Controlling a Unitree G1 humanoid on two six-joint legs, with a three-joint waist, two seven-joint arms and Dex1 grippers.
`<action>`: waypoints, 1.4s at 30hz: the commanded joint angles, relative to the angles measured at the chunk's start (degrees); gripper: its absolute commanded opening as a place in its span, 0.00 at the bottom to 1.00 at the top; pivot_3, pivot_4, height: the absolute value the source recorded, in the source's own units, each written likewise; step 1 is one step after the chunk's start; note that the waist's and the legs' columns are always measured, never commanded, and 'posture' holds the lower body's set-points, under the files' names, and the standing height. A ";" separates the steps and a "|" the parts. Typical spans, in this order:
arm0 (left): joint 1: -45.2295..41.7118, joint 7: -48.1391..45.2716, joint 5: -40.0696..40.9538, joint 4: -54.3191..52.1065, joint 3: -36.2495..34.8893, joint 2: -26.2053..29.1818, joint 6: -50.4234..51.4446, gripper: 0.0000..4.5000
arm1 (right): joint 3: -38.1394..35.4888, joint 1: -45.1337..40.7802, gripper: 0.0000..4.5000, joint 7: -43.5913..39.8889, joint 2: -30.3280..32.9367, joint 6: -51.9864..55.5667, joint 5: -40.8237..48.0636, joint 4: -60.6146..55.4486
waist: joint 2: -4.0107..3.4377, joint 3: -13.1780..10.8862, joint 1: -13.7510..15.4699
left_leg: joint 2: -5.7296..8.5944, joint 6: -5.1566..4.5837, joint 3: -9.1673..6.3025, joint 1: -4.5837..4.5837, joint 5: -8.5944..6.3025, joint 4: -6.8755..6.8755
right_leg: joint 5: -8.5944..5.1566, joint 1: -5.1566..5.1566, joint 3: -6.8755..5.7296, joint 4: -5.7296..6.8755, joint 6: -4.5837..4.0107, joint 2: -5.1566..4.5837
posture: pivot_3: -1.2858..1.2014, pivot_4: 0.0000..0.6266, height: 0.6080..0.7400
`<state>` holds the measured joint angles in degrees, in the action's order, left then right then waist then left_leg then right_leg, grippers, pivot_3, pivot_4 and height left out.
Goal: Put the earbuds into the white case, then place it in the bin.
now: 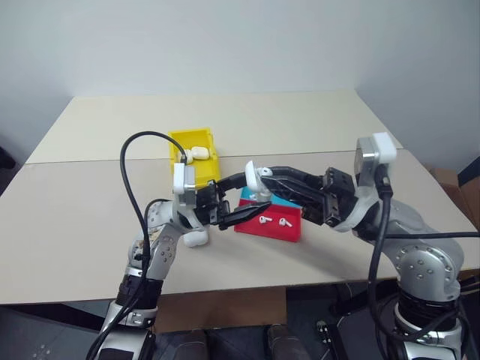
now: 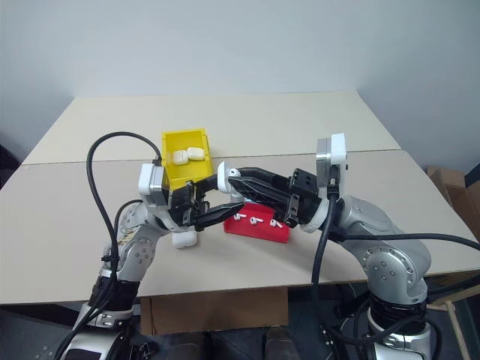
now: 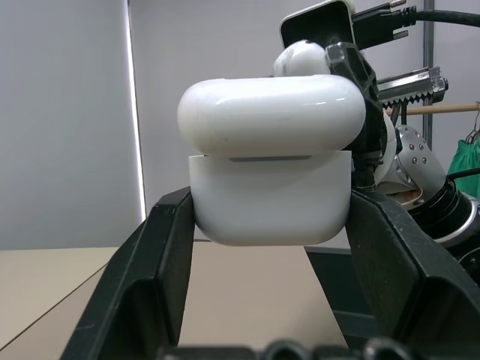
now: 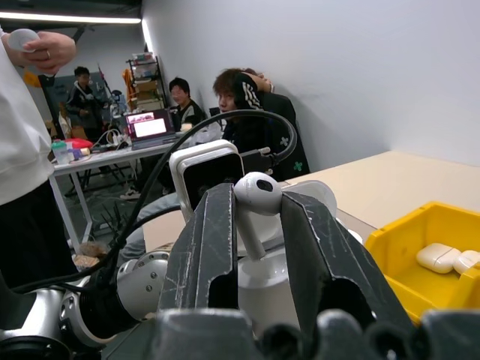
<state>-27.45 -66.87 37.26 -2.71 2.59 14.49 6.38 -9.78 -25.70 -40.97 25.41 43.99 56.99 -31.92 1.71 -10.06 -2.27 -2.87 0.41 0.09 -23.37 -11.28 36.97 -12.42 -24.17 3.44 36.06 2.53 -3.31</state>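
Observation:
The earbud's stem (image 4: 251, 238) points toward the open white case in the right wrist view, but the earbud is still above its slot, so my right gripper should lower it in before opening its fingers.
My left gripper (image 1: 251, 196) is shut on the white case (image 3: 270, 202), held above the table with its lid (image 3: 271, 112) wide open. My right gripper (image 4: 257, 196) is shut on one earbud (image 4: 257, 193), stem pointing down, right over the open case (image 4: 262, 289). Three more earbuds (image 1: 265, 220) lie in a red tray (image 1: 294, 232) just below both grippers. The yellow bin (image 1: 177, 148) stands behind the left gripper with two white cases (image 1: 196, 154) inside.
Another white case (image 1: 196, 238) lies on the table under my left forearm. A teal tray (image 1: 282, 201) sits against the red one. Beyond the table, a person (image 4: 26, 150) stands close by and several people (image 4: 225, 112) sit at a desk.

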 commanded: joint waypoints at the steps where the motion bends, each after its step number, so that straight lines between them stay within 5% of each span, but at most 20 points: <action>1: -0.49 0.17 0.36 -2.12 -0.56 -0.14 -0.68 0.62 | 0.03 0.42 0.21 0.23 0.58 -2.02 0.26 -0.65 | 0.00 0.00 -0.03 | 0.00 0.00 0.00 0.00 0.00 0.00 | 0.00 0.00 0.00 0.00 0.00 0.00 | 0.52 0.24 1.00; 19: -0.62 0.74 -0.20 -1.86 -0.79 -0.67 -1.21 0.62 | 1.07 1.94 0.21 -1.95 2.58 -3.48 0.40 -0.51 | 0.00 0.00 0.01 | 0.00 0.00 0.00 0.00 0.00 0.00 | -0.01 0.00 0.00 0.00 0.01 0.00 | 0.52 0.24 1.00; 22: -0.75 0.79 -0.47 -1.67 -0.87 -0.96 -1.39 0.62 | 1.70 2.16 0.43 -2.19 3.33 -3.67 -0.25 -0.65 | 0.00 0.00 -0.01 | 0.00 0.00 0.00 -0.01 0.00 0.00 | -0.01 0.00 0.00 -0.01 0.01 0.00 | 0.52 0.24 1.00; 35: -0.28 0.06 -1.44 -0.30 -1.19 -0.75 -2.45 0.62 | -0.49 3.46 0.43 -3.92 5.49 -8.77 -2.89 0.31 | 0.00 0.00 0.12 | 0.00 0.00 0.00 -0.01 0.00 0.00 | -0.01 0.00 0.01 -0.02 0.01 0.00 | 0.52 0.24 1.00; 42: -0.61 -0.36 -4.96 4.23 0.10 0.04 -4.17 0.62 | -3.71 -3.28 0.43 -3.63 13.97 -5.07 -1.65 2.95 | 0.00 0.00 0.07 | 0.02 0.00 0.02 0.00 0.00 0.00 | -0.01 -0.01 0.03 -0.01 0.01 0.00 | 0.52 0.24 1.00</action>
<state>-27.08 -67.08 33.66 0.40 2.15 14.33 3.66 -11.31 -25.32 -44.88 36.96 37.16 54.16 -28.82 1.72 -10.07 -2.21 -2.85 0.41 0.12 -23.36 -11.28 36.97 -12.43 -24.18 3.49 36.05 2.54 -3.31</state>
